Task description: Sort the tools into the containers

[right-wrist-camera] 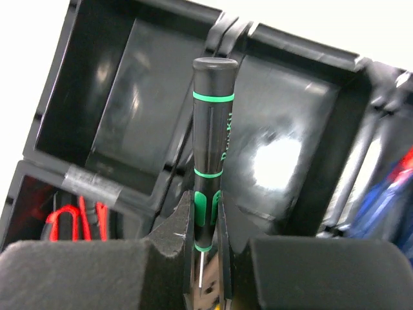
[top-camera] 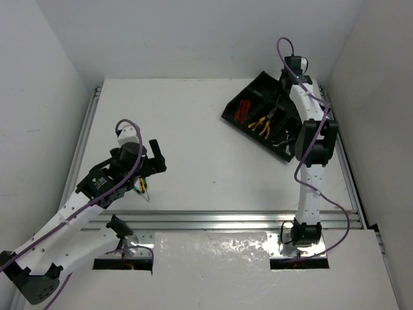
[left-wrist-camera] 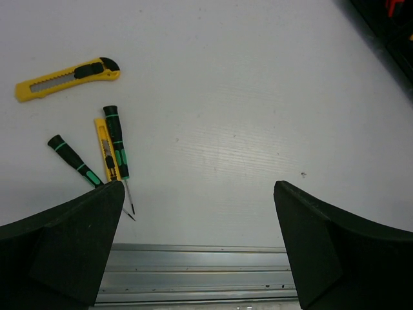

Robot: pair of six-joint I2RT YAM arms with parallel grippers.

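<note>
My right gripper should move the black screwdriver about 4 cm to the right and lower it about 4 cm into one section of the tray before it opens. The screwdriver's handle is above the tray divider (right-wrist-camera: 222, 39), so the screwdriver would end up across the tray divider if I opened now.
The black tray (top-camera: 248, 93) stands at the far right, and holds red-handled pliers (top-camera: 244, 110) and yellow-handled pliers (top-camera: 261, 123). My right gripper (top-camera: 280, 97) hangs over it. In the right wrist view it (right-wrist-camera: 206, 216) is shut on a black screwdriver with green rings (right-wrist-camera: 211, 142), held above a tray divider (right-wrist-camera: 222, 39) between two compartments. My left gripper (left-wrist-camera: 199, 194) is open and empty above the table's near edge. Left of it lie two black-green screwdrivers (left-wrist-camera: 116, 142) (left-wrist-camera: 72, 158), a small yellow cutter (left-wrist-camera: 105, 152) and a yellow utility knife (left-wrist-camera: 68, 77).
An aluminium rail (left-wrist-camera: 193, 271) runs along the near table edge under my left gripper. The right wrist view shows red handles (right-wrist-camera: 71, 219) in a lower-left compartment and something blue (right-wrist-camera: 387, 200) at the right. White walls enclose the table.
</note>
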